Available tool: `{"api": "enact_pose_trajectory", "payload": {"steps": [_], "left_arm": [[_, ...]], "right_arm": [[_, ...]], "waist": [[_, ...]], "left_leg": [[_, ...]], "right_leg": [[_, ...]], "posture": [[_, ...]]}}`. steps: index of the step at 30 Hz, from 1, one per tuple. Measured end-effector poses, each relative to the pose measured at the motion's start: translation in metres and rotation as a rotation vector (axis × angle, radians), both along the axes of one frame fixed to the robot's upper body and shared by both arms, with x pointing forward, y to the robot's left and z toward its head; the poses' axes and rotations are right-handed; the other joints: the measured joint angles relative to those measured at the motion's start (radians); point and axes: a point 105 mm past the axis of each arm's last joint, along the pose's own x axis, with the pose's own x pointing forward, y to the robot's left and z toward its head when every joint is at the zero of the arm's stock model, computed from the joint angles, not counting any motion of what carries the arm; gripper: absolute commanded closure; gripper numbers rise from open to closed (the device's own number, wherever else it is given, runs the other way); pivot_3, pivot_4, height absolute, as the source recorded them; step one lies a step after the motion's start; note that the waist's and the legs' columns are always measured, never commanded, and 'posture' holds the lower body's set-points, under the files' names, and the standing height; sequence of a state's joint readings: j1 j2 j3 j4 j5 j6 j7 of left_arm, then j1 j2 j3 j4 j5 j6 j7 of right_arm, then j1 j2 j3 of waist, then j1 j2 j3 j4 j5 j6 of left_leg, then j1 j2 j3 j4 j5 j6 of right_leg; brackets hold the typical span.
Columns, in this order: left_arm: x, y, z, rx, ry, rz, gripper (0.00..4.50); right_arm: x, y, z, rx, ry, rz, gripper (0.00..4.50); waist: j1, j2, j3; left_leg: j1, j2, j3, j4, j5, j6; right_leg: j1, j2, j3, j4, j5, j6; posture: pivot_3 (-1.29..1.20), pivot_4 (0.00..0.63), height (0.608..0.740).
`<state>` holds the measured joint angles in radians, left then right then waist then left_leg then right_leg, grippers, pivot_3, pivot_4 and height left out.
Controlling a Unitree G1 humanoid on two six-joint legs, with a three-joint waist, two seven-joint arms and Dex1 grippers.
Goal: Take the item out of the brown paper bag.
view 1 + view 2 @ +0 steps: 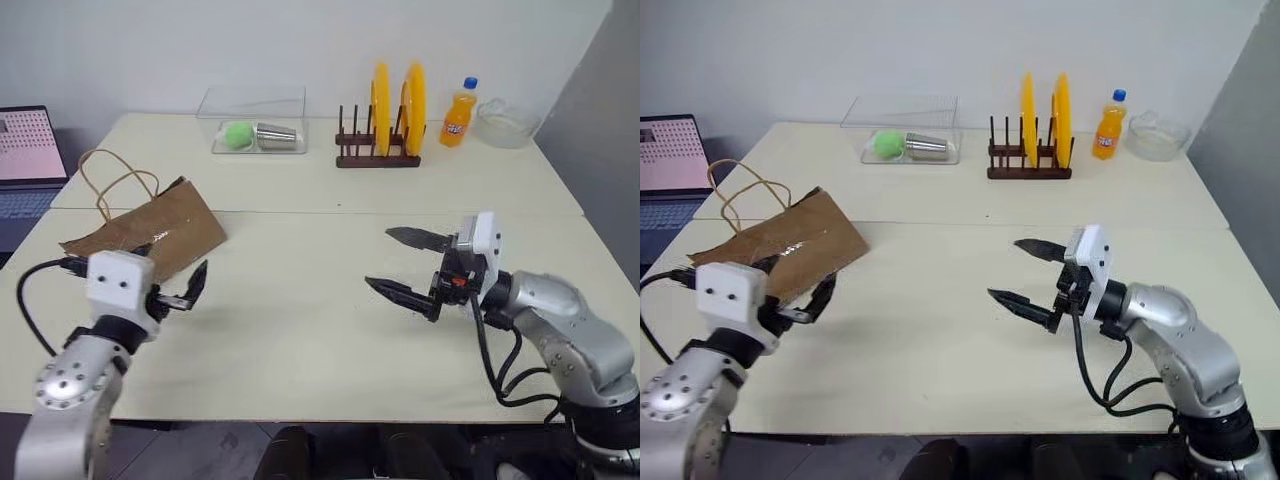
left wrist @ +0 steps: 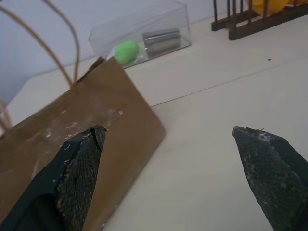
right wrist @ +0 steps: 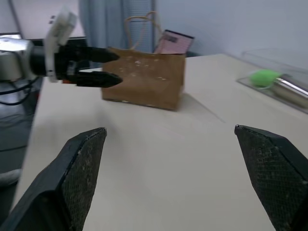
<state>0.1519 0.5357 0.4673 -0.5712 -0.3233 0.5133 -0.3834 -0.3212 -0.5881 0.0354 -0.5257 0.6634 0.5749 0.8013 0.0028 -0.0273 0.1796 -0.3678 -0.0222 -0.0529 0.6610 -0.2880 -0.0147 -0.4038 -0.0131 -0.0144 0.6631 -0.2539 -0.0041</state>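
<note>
Next, my left gripper pinches the bag at its top (image 1: 176, 186), since the bag (image 1: 172, 232) stands upright on the table with its handles pointing up.
The brown paper bag (image 1: 150, 232) stands upright at the left of the table, its loop handles (image 1: 110, 180) pointing up. The item is hidden. My left gripper (image 1: 175, 275) hovers open just in front of the bag's near side, one fingertip (image 2: 89, 144) in front of the paper, nothing between the jaws. Out over the middle of the table my right gripper (image 1: 378, 258) is open and empty, aimed leftward at the bag (image 3: 149, 79) and well apart from it. The right wrist view also catches the left gripper (image 3: 119, 68) beside the bag.
Along the back stand a clear container (image 1: 255, 130) with a green ball and a metal cup, a wooden rack with yellow plates (image 1: 385, 125), an orange soda bottle (image 1: 459, 113) and a glass bowl (image 1: 505, 122). A laptop (image 1: 25, 160) sits at the far left.
</note>
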Motion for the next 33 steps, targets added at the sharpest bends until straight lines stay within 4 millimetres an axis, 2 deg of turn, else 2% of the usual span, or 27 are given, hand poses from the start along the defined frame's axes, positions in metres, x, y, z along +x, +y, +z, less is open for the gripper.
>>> {"api": "enact_pose_trajectory", "payload": {"steps": [2,4,6,10,14,20,24,33], "left_arm": [[0.001,0.019,0.001,-0.019,0.07,0.014,0.01],[0.001,0.042,0.014,-0.053,0.072,0.076,0.01],[0.0,0.055,0.032,-0.066,0.058,0.108,0.01],[0.003,0.064,0.054,-0.095,0.074,0.096,0.01],[0.009,0.071,0.065,-0.132,0.124,0.061,0.01],[0.014,0.103,0.07,-0.177,0.228,0.077,0.01],[0.022,0.121,0.07,-0.141,0.281,0.099,0.01],[0.052,0.125,0.063,-0.08,0.382,0.034,0.01]], "right_arm": [[-0.007,0.006,0.004,-0.045,0.036,0.125,0.0],[-0.01,0.008,0.012,-0.064,0.026,0.189,0.0],[-0.007,0.009,0.016,-0.065,0.023,0.213,0.0],[-0.003,0.013,0.013,-0.081,0.039,0.233,0.0],[-0.001,0.016,0.016,-0.081,0.026,0.255,0.0],[-0.001,0.02,0.021,-0.079,0.003,0.266,0.0],[-0.004,0.021,0.021,-0.096,0.001,0.285,0.0],[-0.011,0.025,0.024,-0.152,-0.017,0.352,0.0]], "waist": [[-0.002,0.0,0.002],[-0.004,-0.001,0.002],[-0.004,-0.002,0.002],[-0.003,-0.001,0.003],[-0.005,-0.001,0.003],[-0.006,0.001,0.004],[-0.006,0.001,0.004],[-0.005,0.0,0.004]], "left_leg": [[0.0,0.0,0.0,0.001,0.0,0.0],[0.0,0.0,0.0,0.001,0.0,0.0],[0.0,0.0,-0.001,0.0,0.0,0.0],[-0.001,0.0,0.0,0.0,0.0,0.0],[-0.002,0.0,-0.001,0.0,0.0,0.0],[-0.002,0.0,0.0,-0.001,0.0,0.0],[-0.002,0.0,0.0,-0.001,0.0,0.0],[-0.017,-0.001,0.0,0.001,0.0,-0.001]], "right_leg": [[-0.001,0.0,0.0,0.001,0.0,0.0],[0.0,0.0,-0.001,0.001,0.0,0.0],[0.0,0.0,-0.001,0.0,0.0,0.0],[-0.001,0.0,0.0,0.0,0.0,0.0],[-0.002,-0.001,-0.001,0.0,0.0,0.0],[-0.003,-0.001,0.0,0.0,0.0,0.0],[-0.004,-0.002,-0.001,-0.001,0.0,-0.001],[-0.018,-0.003,-0.003,0.002,0.003,-0.006]], "posture": [[0.0,0.15,0.74],[0.0,0.15,0.74],[0.0,0.15,0.74],[0.0,0.15,0.74],[0.0,0.15,0.74],[0.0,0.15,0.74],[0.0,0.15,0.74],[0.0,0.15,0.74]]}}
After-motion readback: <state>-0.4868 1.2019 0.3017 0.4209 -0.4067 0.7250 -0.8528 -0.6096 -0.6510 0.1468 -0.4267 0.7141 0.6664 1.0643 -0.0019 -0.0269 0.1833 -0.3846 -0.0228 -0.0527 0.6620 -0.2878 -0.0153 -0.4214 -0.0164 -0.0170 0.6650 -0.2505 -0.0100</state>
